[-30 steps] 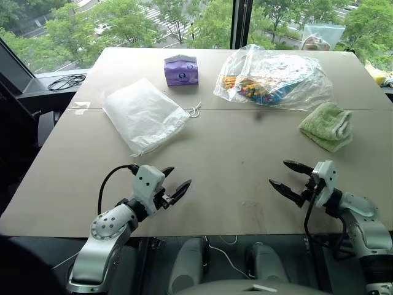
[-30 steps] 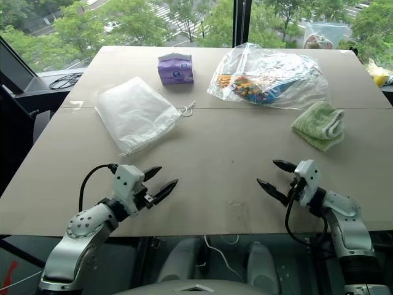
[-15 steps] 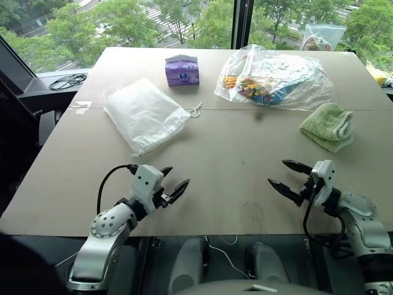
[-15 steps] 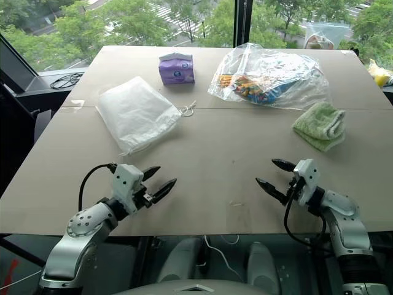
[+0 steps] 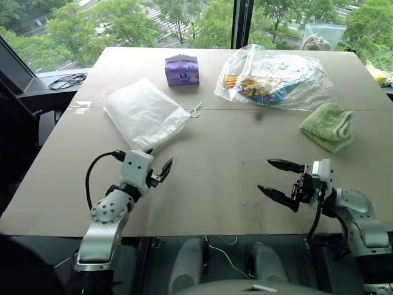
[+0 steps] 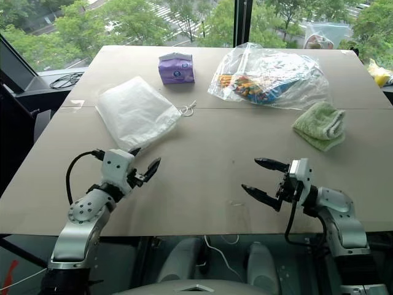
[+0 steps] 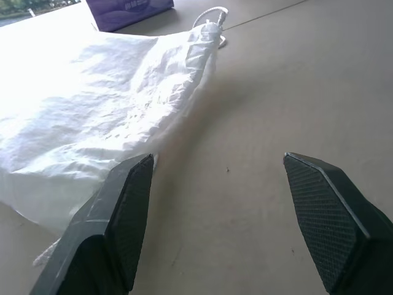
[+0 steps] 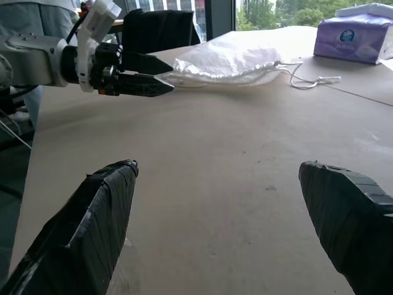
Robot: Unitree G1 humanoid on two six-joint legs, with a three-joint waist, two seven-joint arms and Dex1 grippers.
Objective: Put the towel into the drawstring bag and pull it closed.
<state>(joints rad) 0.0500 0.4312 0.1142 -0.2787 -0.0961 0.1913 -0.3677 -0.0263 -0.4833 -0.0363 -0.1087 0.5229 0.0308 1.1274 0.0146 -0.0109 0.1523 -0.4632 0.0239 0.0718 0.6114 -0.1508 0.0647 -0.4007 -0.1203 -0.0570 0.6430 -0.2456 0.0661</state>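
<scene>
The white bag (image 5: 144, 114) lies flat and slack. My left gripper needs to grab it by its raised near edge next.
The white drawstring bag (image 5: 144, 114) lies flat on the table's left half, its gathered mouth and thin cords (image 5: 194, 111) pointing to the middle. The light green towel (image 5: 328, 126) lies bunched near the right edge. My left gripper (image 5: 158, 161) is open and empty, hovering just short of the bag's near edge; in the left wrist view the bag (image 7: 92, 92) sits right beyond one of its fingers (image 7: 126, 203). My right gripper (image 5: 264, 175) is open and empty near the front right, pointing left across the table, well short of the towel.
A purple tissue pack (image 5: 182, 69) stands behind the bag. A large clear plastic bag of colourful items (image 5: 273, 77) lies at the back right, behind the towel. A black cable (image 5: 66, 80) coils on the ledge at far left. Bare table lies between my grippers.
My left gripper has moved forward and a bit left, up to the bag's near edge. My right gripper has lifted and swung further left. Bag and towel have not moved.
</scene>
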